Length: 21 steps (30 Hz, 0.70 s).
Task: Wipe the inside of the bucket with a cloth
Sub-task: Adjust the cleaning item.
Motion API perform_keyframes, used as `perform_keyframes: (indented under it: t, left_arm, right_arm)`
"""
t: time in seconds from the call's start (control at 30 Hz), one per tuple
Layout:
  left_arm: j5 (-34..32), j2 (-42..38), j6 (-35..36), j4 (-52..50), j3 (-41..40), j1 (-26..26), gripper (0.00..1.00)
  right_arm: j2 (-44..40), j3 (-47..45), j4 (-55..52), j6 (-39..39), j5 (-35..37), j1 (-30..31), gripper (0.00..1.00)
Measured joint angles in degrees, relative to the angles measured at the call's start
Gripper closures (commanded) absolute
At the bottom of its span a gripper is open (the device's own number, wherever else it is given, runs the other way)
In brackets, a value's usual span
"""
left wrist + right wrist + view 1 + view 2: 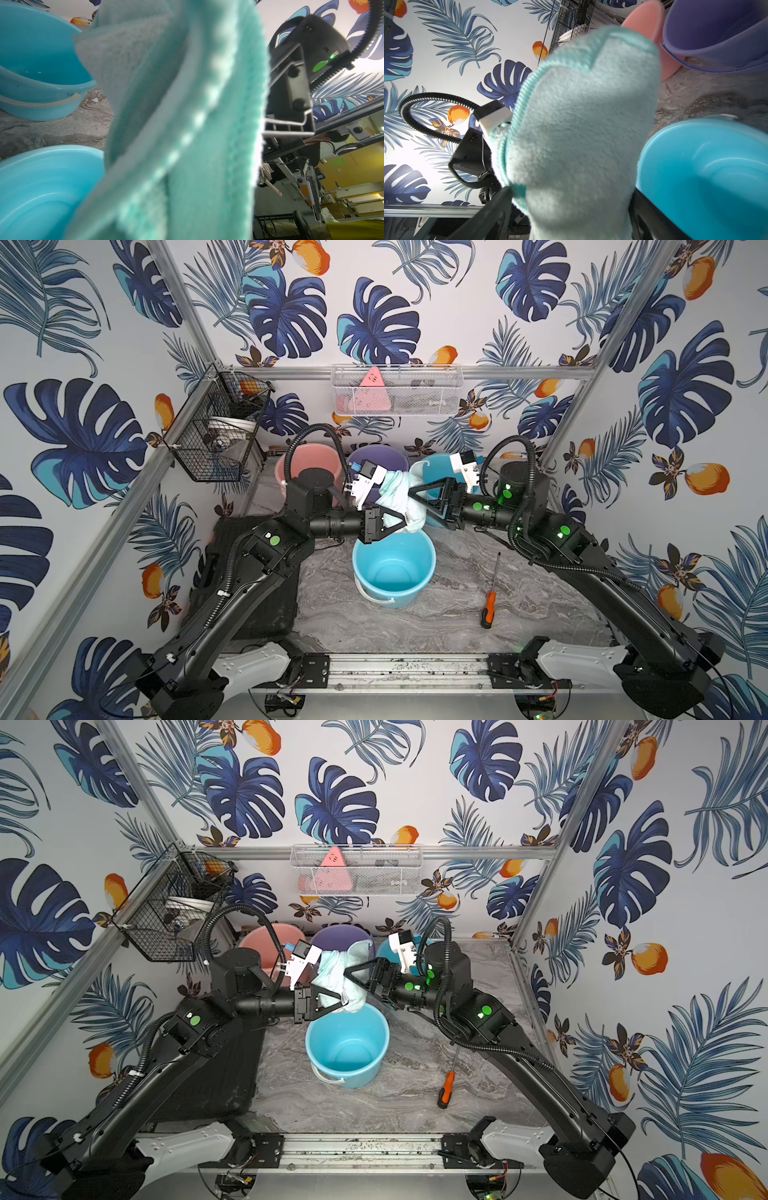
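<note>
The right gripper grabs the cloth [402, 497] across its bunched folds next, taking it over from my left gripper, to wipe inside the bucket [392, 568].
The light blue bucket [392, 568] [347, 1044] stands upright in the middle of the marble floor and shows nothing inside. The pale mint cloth [397, 497] [336, 979] hangs bunched just above the bucket's far rim, between the two grippers. My left gripper [402, 520] [343, 1002] is shut on the cloth's lower part; in the left wrist view the cloth [176, 124] hides its fingers. My right gripper [417, 506] [355, 984] [571, 218] stands open, its fingers [492, 214] wide apart on either side of the cloth [581, 124]. The bucket [706, 176] lies below.
Pink [309, 460], purple [376, 456] and a second blue bucket [436, 466] line the back wall. An orange-handled screwdriver [489, 605] lies on the floor right of the bucket. A black case [249, 572] sits at the left. Wire baskets [220, 427] [397, 391] hang on the walls.
</note>
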Motion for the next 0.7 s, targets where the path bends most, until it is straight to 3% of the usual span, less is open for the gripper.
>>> perform_keyframes:
  t: [0.13, 0.47, 0.63, 0.7]
  left_arm:
    - [-0.3, 1.1, 0.0, 0.3, 0.1, -2.4, 1.00]
    - [-6.6, 0.3, 2.7, -4.1, 1.2, -4.0, 1.00]
    - [-11.9, -1.6, 4.6, -7.2, 1.3, -4.1, 0.70]
    - [-14.4, -2.7, 4.8, -9.2, 1.4, -4.1, 0.63]
  right_arm:
    - [0.9, 0.6, 0.9, 0.1, -1.2, 0.0, 0.23]
    - [0.5, 0.1, 0.4, -0.9, 0.2, -0.1, 0.80]
    - [0.6, 0.9, -1.9, -3.3, 1.2, 0.0, 0.95]
    - [0.9, 1.4, -3.0, -3.8, 2.6, -0.1, 0.98]
